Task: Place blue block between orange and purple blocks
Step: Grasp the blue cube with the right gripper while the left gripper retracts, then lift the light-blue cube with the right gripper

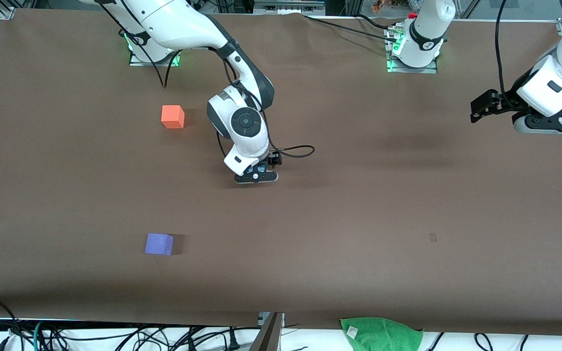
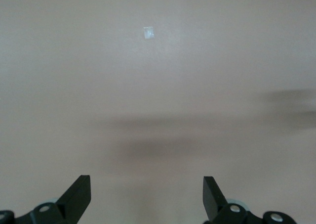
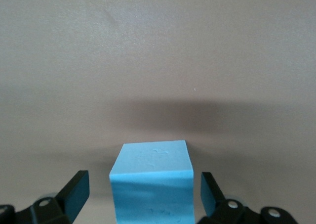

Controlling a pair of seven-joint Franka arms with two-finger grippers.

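The right gripper picks up the blue block by its opposite sides next. Then it sets the blue block between the orange and purple blocks.
The light sky-blue block (image 3: 153, 184) shows in the right wrist view, standing between the two fingers of my right gripper (image 3: 143, 180), with a gap on each side. The gripper is open. In the front view my right gripper (image 1: 256, 176) is low over the middle of the table and its hand hides the blue block. The orange block (image 1: 172, 117) lies toward the right arm's base. The purple block (image 1: 159, 243) lies nearer the front camera than the orange one. My left gripper (image 1: 478, 109) waits raised at the left arm's end, open and empty (image 2: 146, 183).
A green cloth (image 1: 382, 334) lies at the table's front edge, with cables beside it. A small pale mark (image 1: 432, 237) is on the brown table cover, and it also shows in the left wrist view (image 2: 148, 32).
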